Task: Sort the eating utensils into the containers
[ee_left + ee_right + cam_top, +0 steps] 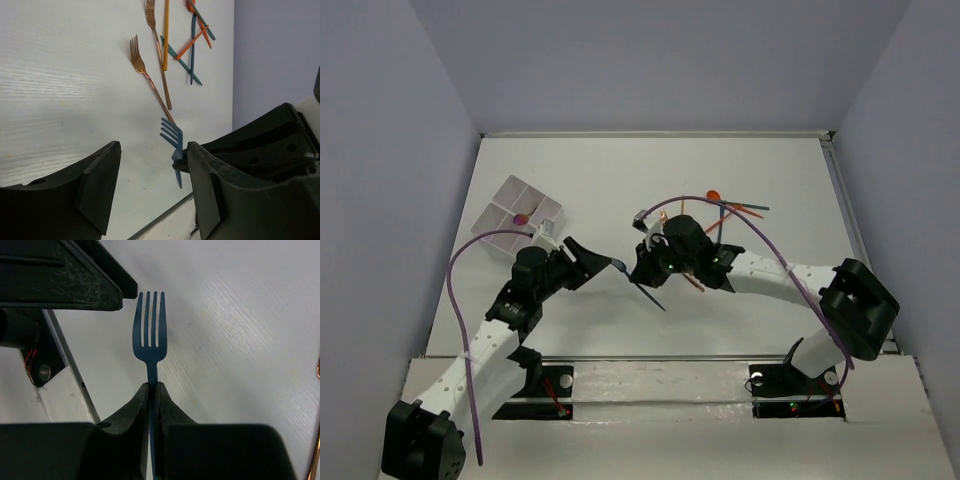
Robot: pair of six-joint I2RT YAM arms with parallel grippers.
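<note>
The teal-blue fork's handle needs to stay free to go into a section of the tray. My left gripper should grab the fork by its tines next.
My right gripper (152, 389) is shut on the neck of a teal-blue fork (150, 335) and holds it above the table, tines pointing away from the wrist. In the top view the fork (655, 298) slants between the two grippers. My left gripper (152, 187) is open and empty; the fork's tines (171, 134) sit just past its right finger (212, 195). The white divided tray (510, 195) lies at the far left, behind the left gripper (598, 262), with a small purple piece (520, 219) in it.
Two copper forks (147, 75), an orange stick (165, 35) and crossed teal and orange-red sticks (192, 45) lie on the table behind the right gripper (642, 272). An orange spoon (713, 196) lies at the far side of that pile. Purple cables arch over both arms.
</note>
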